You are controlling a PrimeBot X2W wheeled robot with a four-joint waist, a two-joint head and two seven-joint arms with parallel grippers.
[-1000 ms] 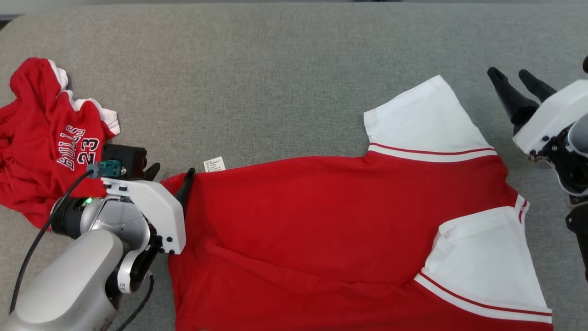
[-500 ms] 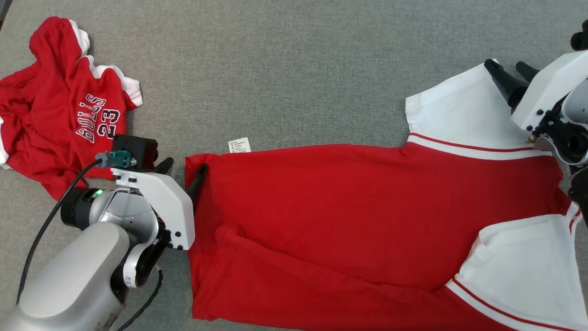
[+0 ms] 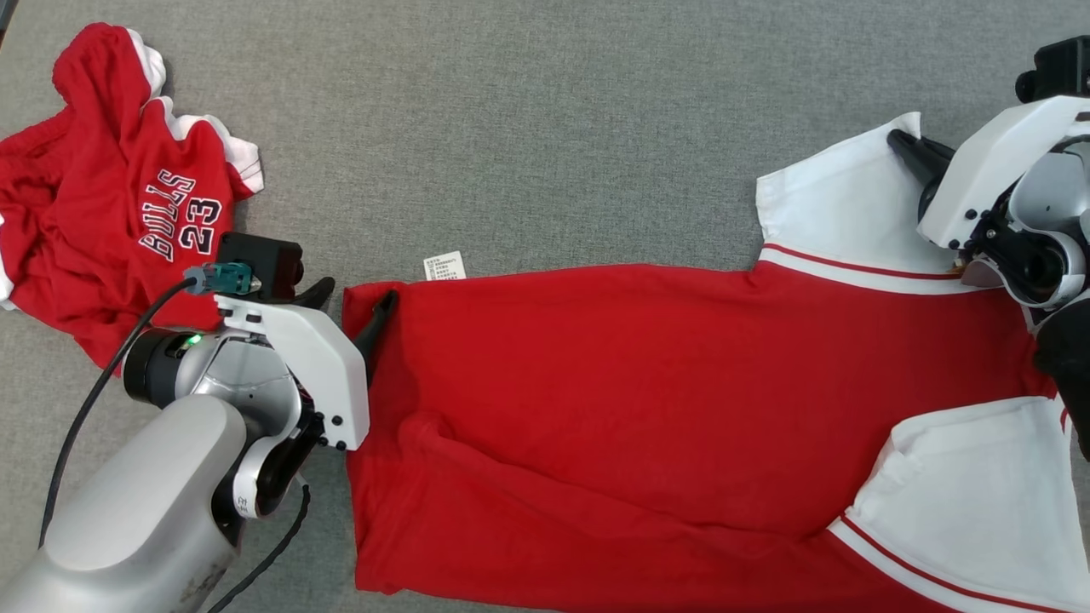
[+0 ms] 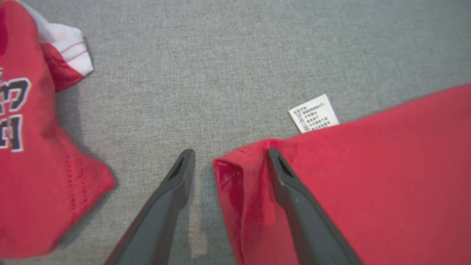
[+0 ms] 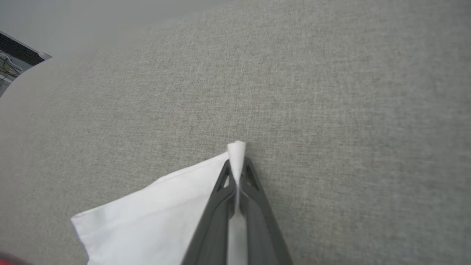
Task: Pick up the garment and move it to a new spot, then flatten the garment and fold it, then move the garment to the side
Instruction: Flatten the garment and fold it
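Observation:
My left gripper pinches the garment by its red hem corner (image 3: 362, 298) next, where a small fold stands up while the wide body (image 3: 623, 378) lies flat.
The garment (image 3: 639, 409) is a red shirt with white sleeves, spread across the grey surface with a few folds near its lower left. My left gripper (image 3: 358, 294) is open at the shirt's hem corner (image 4: 235, 173). One finger (image 4: 294, 195) lies over the red cloth and the other rests on the grey surface beside it. My right gripper (image 3: 898, 136) is shut on the far corner of the upper white sleeve (image 3: 834, 213). In the right wrist view a white tip of that sleeve (image 5: 154, 213) pokes out past the right gripper (image 5: 237, 162).
A second red jersey (image 3: 111, 213), printed BULLS 23, lies crumpled at the far left, close to my left wrist (image 4: 29, 165). A small white care label (image 3: 444, 266) sticks out from the shirt's top edge. Bare grey surface (image 3: 528, 128) stretches beyond the shirt.
My right gripper came down onto the upper sleeve's corner and closed on it. The left gripper stayed open at the hem corner. The head camera shifted at first.

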